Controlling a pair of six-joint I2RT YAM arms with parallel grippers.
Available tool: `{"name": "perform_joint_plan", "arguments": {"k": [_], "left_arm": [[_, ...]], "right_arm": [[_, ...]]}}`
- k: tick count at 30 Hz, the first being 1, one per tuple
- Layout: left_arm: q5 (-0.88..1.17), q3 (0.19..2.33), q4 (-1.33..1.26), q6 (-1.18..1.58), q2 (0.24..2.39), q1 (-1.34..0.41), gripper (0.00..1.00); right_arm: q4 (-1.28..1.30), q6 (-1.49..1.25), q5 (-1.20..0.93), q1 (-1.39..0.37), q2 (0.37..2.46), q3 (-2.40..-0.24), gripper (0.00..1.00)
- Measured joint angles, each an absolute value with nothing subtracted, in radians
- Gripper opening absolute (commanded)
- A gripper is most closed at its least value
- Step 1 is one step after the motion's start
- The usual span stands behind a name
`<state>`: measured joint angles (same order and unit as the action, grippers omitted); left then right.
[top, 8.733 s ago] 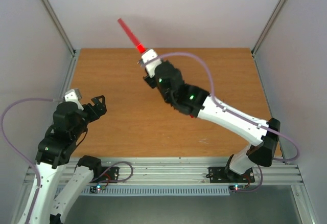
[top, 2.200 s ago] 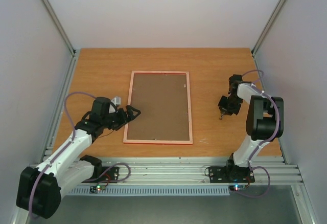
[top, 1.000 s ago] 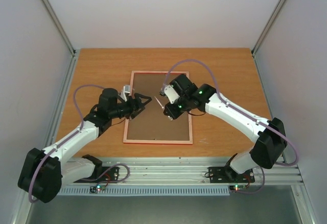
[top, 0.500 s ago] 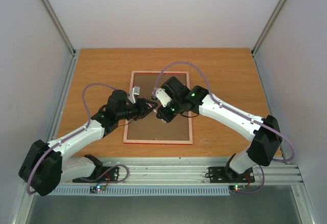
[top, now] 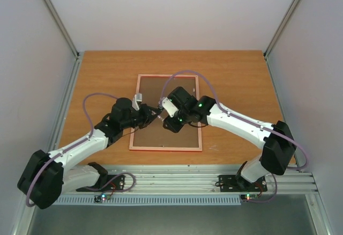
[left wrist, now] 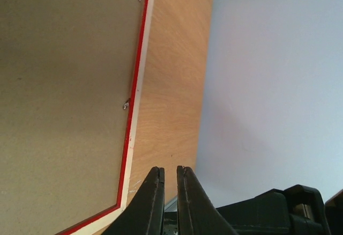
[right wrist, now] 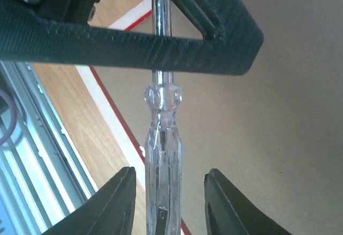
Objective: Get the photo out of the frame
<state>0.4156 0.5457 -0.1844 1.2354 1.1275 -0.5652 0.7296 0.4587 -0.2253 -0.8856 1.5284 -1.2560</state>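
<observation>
In the right wrist view my right gripper's fingers are level with the clear handle's sides below its collar, so closing now would catch it.
The frame (top: 166, 148) lies face down in the middle of the table, its red rim (left wrist: 134, 122) round a brown backing board (top: 179, 87). The photo is hidden under that board. Both grippers meet low over the board's left half. My left gripper (top: 156, 115) is shut; its fingers (left wrist: 170, 168) show only a hairline gap. A clear-handled screwdriver (right wrist: 163, 170) hangs between the parted fingers of my right gripper (right wrist: 170, 170) without touching either one. Its metal shaft (right wrist: 161, 9) runs up into the left gripper's black body (right wrist: 134, 42).
Small metal clips (left wrist: 126, 105) sit along the frame's right edge. Bare wooden table (top: 236, 85) surrounds the frame. An aluminium rail (top: 177, 180) with both arm bases runs along the near edge, and grey walls close in the other three sides.
The left gripper reached in over the board and shut on the screwdriver's shaft. The right gripper's fingers then parted off the handle. Both grippers came down.
</observation>
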Motion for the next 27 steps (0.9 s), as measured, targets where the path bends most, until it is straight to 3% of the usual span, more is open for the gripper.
{"name": "perform_joint_plan", "arguments": {"k": [8,14,16,21,27], "left_arm": [[0.410,0.509,-0.229,1.310,1.129,-0.565,0.01],[0.417,0.493,-0.272,1.347,1.156,-0.565,0.02],[0.413,0.483,-0.279,1.356,1.159,-0.565,0.10],[0.410,0.474,-0.267,1.339,1.157,-0.553,0.41],[0.390,0.482,-0.084,1.216,1.085,-0.443,0.52]], "right_arm": [[0.699,0.481,-0.194,-0.900,1.529,-1.236,0.33],[0.670,0.507,-0.174,-0.908,1.546,-1.236,0.06],[0.669,0.513,-0.166,-0.909,1.557,-1.237,0.01],[0.681,0.545,-0.143,-0.910,1.584,-1.248,0.01],[0.722,0.587,-0.121,-0.910,1.643,-1.303,0.01]]}}
